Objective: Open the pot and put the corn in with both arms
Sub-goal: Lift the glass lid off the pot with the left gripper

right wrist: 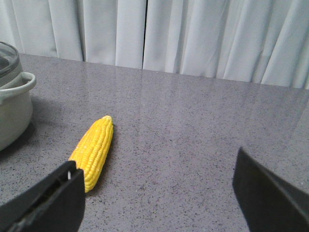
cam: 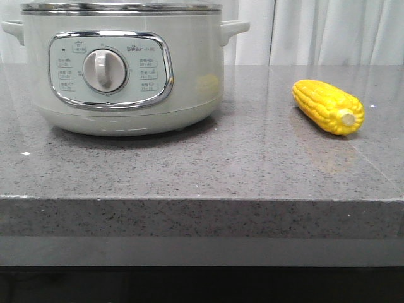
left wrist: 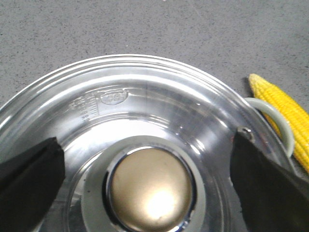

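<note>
My left gripper closes now, since my fingers sit on either side of the lid's round metal knob (left wrist: 150, 188) in the left wrist view.
The pale grey-green pot (cam: 123, 69) stands at the left of the counter with its glass lid (left wrist: 140, 106) on. My left gripper (left wrist: 145, 186) hangs open right over the lid, its black fingers (left wrist: 263, 186) wide on either side of the round metal knob (left wrist: 150, 188), not touching it. The yellow corn (cam: 328, 106) lies on the counter to the right of the pot, stub end toward the front. My right gripper (right wrist: 154, 193) is open above the bare counter, the corn (right wrist: 94, 151) just beyond its one finger (right wrist: 53, 203). Neither gripper shows in the front view.
Grey speckled counter (cam: 202, 164) with its front edge close to the camera. White curtains (right wrist: 193, 34) hang behind the counter. A pot side handle (left wrist: 277, 123) sticks out toward the corn (left wrist: 287, 118).
</note>
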You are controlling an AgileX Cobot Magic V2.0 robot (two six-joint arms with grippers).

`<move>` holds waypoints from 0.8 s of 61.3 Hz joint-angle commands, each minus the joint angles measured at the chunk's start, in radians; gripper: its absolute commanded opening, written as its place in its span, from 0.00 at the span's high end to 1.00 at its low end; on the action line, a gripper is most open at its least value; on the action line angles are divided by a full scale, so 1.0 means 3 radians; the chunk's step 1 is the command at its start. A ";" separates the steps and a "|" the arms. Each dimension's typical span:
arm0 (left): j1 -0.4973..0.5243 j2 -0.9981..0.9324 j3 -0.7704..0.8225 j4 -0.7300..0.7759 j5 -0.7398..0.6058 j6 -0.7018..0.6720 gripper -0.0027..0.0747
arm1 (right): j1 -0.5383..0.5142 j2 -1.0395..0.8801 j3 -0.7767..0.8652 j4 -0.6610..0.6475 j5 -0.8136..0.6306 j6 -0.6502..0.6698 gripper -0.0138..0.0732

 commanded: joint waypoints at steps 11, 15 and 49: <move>-0.0027 -0.0125 -0.0118 -0.0027 -0.0176 -0.0036 0.25 | -0.0006 0.0053 -0.0098 -0.0011 -0.0250 -0.0025 0.11; -0.0027 -0.0125 -0.0118 -0.0025 -0.0171 -0.0036 0.35 | -0.0006 0.0053 -0.0098 -0.0011 -0.0250 -0.0025 0.11; -0.0027 -0.0138 -0.0118 -0.0019 -0.0163 -0.0036 0.73 | -0.0006 0.0053 -0.0098 -0.0011 -0.0250 -0.0025 0.11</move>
